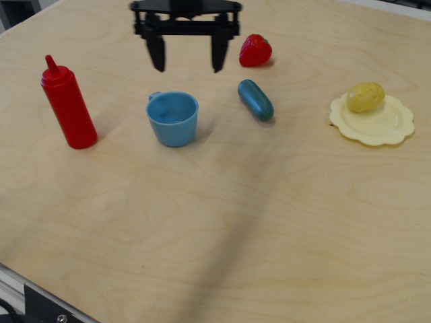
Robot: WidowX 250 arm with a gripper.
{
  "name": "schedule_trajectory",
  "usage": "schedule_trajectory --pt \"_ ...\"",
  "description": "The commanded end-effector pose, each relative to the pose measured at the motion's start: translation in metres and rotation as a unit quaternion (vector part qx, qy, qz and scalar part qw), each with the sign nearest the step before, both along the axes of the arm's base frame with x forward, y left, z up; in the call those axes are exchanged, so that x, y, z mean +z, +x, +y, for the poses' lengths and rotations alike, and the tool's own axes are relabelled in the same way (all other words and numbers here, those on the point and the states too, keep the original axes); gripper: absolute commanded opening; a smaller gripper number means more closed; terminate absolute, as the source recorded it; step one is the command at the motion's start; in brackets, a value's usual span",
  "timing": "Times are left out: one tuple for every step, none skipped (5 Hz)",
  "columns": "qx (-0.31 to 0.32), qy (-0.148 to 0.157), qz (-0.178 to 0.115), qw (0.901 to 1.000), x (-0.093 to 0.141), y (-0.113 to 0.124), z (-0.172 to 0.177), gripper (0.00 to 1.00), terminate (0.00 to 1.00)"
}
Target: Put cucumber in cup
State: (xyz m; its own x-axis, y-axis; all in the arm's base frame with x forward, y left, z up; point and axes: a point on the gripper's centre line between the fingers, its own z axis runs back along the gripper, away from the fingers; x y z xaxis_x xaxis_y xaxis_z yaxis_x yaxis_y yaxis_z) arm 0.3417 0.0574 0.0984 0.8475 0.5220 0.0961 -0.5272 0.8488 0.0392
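The dark teal-green cucumber needs to go in the light blue cup (172, 118), so my gripper will next pick up the cucumber by its middle (256, 100).
The dark teal-green cucumber (256, 99) lies on the wooden table, right of the cup and below the strawberry. The light blue cup (172, 118) stands upright and empty, its small handle at the upper left. My gripper (188, 65) hangs open and empty above the table, behind the cup and to the left of the cucumber. Its two black fingers (157, 54) point down and are spread wide apart.
A red squeeze bottle (67, 104) stands at the left. A red strawberry (255, 50) lies behind the cucumber. A yellow potato-like lump (366, 97) sits on a pale yellow plate (387, 128) at the right. The table's front edge runs across the bottom left.
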Motion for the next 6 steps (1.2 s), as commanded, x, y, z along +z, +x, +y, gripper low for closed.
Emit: schedule_trajectory --pt "0.022 -0.02 -0.047 0.9984 -0.005 0.058 -0.003 1.0 0.0" --pt "0.019 -0.026 -0.046 0.9984 -0.027 0.074 -0.007 1.0 0.0" --pt "0.011 -0.03 -0.05 0.9983 -0.042 0.083 -0.015 1.0 0.0" --pt "0.0 -0.042 -0.081 0.9958 -0.043 0.086 -0.027 1.0 0.0" --pt "-0.018 -0.038 -0.055 0.9976 -0.052 0.087 -0.035 1.0 0.0" --pt "-0.019 -0.045 -0.038 0.9981 -0.062 0.085 -0.035 1.0 0.0"
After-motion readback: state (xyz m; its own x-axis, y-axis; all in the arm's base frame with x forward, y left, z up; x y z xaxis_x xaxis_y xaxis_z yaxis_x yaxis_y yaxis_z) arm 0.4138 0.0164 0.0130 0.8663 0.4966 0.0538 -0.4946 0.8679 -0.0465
